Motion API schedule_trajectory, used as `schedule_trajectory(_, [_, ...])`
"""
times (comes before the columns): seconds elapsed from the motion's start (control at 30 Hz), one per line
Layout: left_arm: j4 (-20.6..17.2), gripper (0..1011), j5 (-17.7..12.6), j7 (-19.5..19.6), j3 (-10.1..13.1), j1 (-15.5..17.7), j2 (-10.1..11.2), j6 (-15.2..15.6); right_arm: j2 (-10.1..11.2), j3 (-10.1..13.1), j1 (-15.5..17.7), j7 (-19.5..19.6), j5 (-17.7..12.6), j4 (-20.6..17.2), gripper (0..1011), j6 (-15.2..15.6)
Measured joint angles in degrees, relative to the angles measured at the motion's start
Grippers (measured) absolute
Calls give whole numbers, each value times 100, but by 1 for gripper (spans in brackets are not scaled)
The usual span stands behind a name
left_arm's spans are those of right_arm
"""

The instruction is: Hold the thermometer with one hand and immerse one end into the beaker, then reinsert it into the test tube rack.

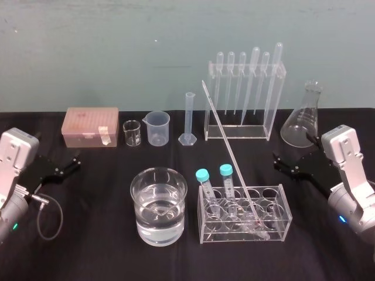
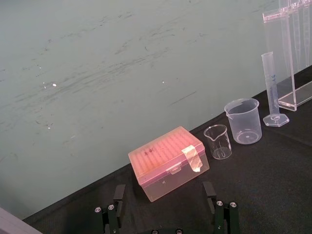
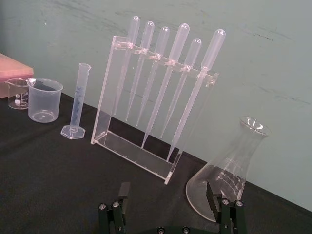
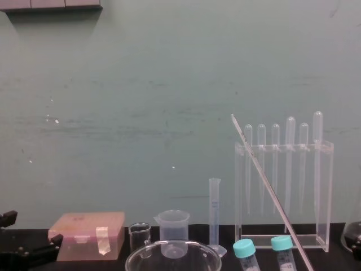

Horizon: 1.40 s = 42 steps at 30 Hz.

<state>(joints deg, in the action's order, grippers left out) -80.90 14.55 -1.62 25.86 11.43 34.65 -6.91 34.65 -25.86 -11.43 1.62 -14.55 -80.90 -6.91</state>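
My right gripper will next grab the thermometer by its free upper part (image 4: 243, 138), as its lower end is down inside the rack.
The thermometer (image 1: 231, 152) is a long thin glass rod leaning to the upper left, with its lower end in the low clear test tube rack (image 1: 275, 234) at the front right of centre. Two teal-capped tubes (image 1: 226, 171) stand in the same rack. Left of the rack stands the beaker (image 1: 159, 205), wide and partly filled with clear water. In the chest view the thermometer (image 4: 265, 180) slants across the pipette stand. My left gripper (image 1: 73, 160) (image 2: 164, 187) rests open at the far left. My right gripper (image 1: 276, 161) (image 3: 168, 185) is open at the far right, empty.
Along the back stand a pink tip box (image 1: 91, 126), a tiny glass beaker (image 1: 132, 133), a plastic spouted beaker (image 1: 158, 127), a slim graduated cylinder (image 1: 188, 120), a tall acrylic stand with pipettes (image 1: 243, 93) and a conical flask (image 1: 304, 117). Black cloth covers the table.
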Motion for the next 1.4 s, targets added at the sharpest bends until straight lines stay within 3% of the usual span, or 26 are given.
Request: schedule_trajectory(1.4, [0, 1008, 0, 0, 0, 0, 0, 0, 0, 0, 0, 0, 0, 0, 1003, 0])
